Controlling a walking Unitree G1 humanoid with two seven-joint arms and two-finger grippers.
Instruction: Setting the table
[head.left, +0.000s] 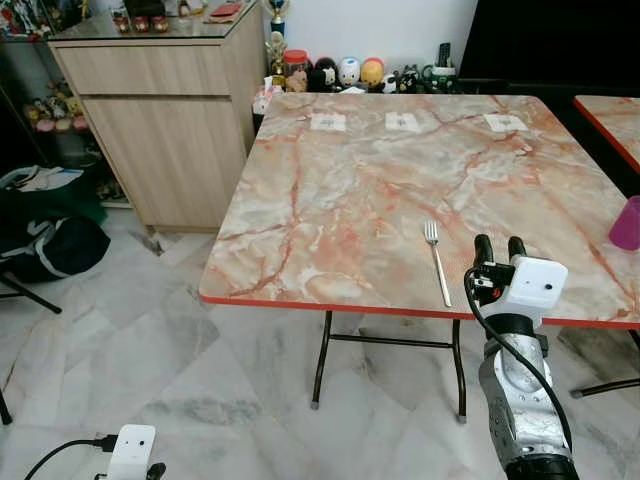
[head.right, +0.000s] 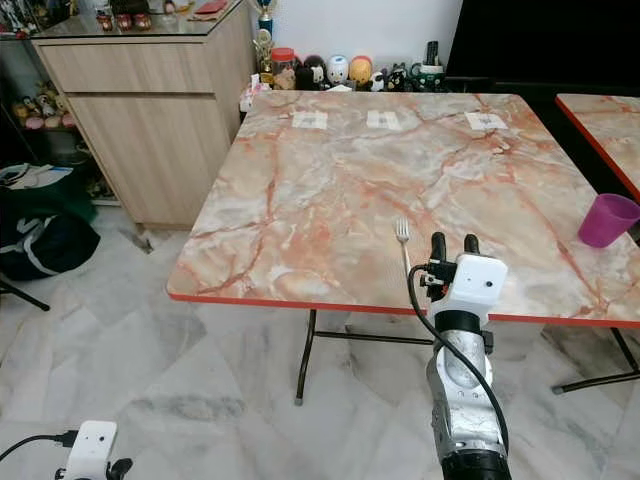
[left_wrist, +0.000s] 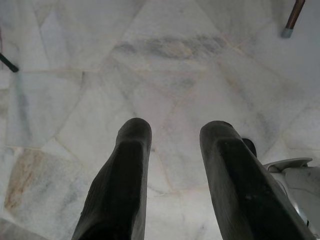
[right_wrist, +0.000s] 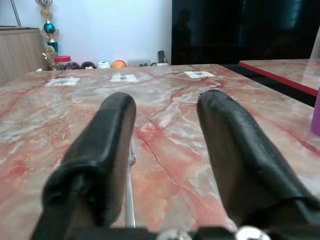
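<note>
My right gripper should next pick up the fork by its handle, just below the fork's head (head.left: 438, 260), because the fork's pointed teeth are lying on the tabletop.
A silver fork (head.left: 437, 261) lies on the marble-patterned table (head.left: 340, 200), tines away from me, near the front edge. My right gripper (head.left: 499, 247) is raised just right of the fork's handle, open, with nothing between its fingers. In the right wrist view the fork (right_wrist: 130, 180) shows between and below the two black fingers (right_wrist: 105, 145). A purple cup (head.right: 607, 220) stands at the table's right edge. My left gripper (left_wrist: 175, 150) hangs low over the floor, open and empty.
A wooden cabinet (head.left: 165, 120) stands left of the table. Figurines and a jar (head.left: 330, 72) line the wall behind it. Three white cards (head.left: 403, 122) lie at the table's far side. A second table (head.left: 612, 120) is at the right; dark bags (head.left: 50, 235) lie at left.
</note>
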